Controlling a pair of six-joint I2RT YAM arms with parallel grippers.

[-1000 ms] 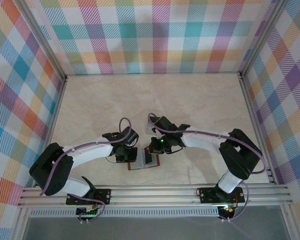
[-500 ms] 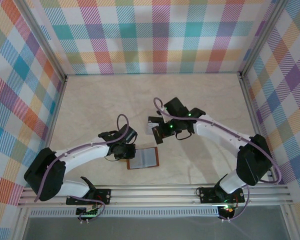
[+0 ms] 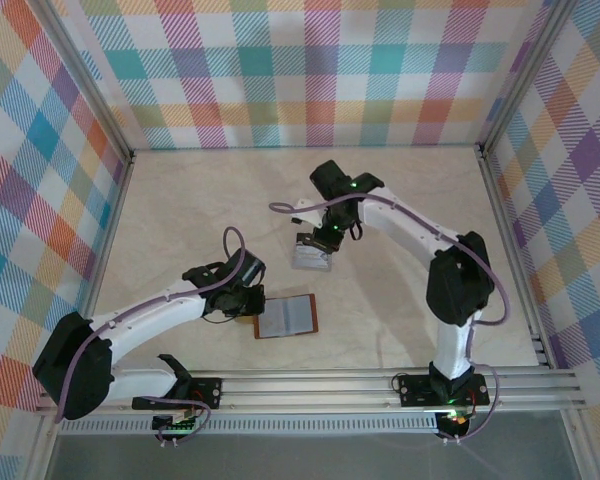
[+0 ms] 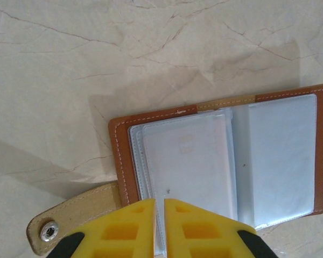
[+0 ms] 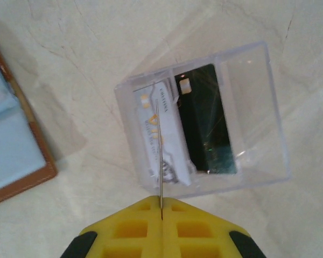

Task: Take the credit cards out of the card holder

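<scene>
The thin credit card hangs beside the black card and would fall on the white card if I opened now, so my right gripper should keep holding it and first lower about 5 cm and move about 4 cm outward. Then it will be time to let go.
The reddish-brown card holder [image 3: 287,317] [image 4: 118,156] lies open on the table with its snap tab [image 4: 49,231] folded out. A pale card [image 4: 185,161] sits in its clear left pocket. My left gripper [image 3: 250,298] [image 4: 159,201] hovers at the holder's near left edge, jaws barely parted and nothing clamped. My right gripper [image 3: 318,238] [image 5: 161,200] is shut on a thin credit card [image 5: 158,145], seen edge-on. It hangs over a clear plastic box [image 3: 312,256] [image 5: 258,113], where a white card [image 5: 169,129] and a black card [image 5: 204,123] lie.
The pale marble table [image 3: 410,200] has aluminium rails and checked walls around it. The clear box stands just beyond the holder, near the middle. The holder's brown corner [image 5: 40,161] shows to the left of the box.
My right gripper lifted a card from the holder and carried it away to above the clear box. My left gripper slid slightly left and its jaws eased apart.
</scene>
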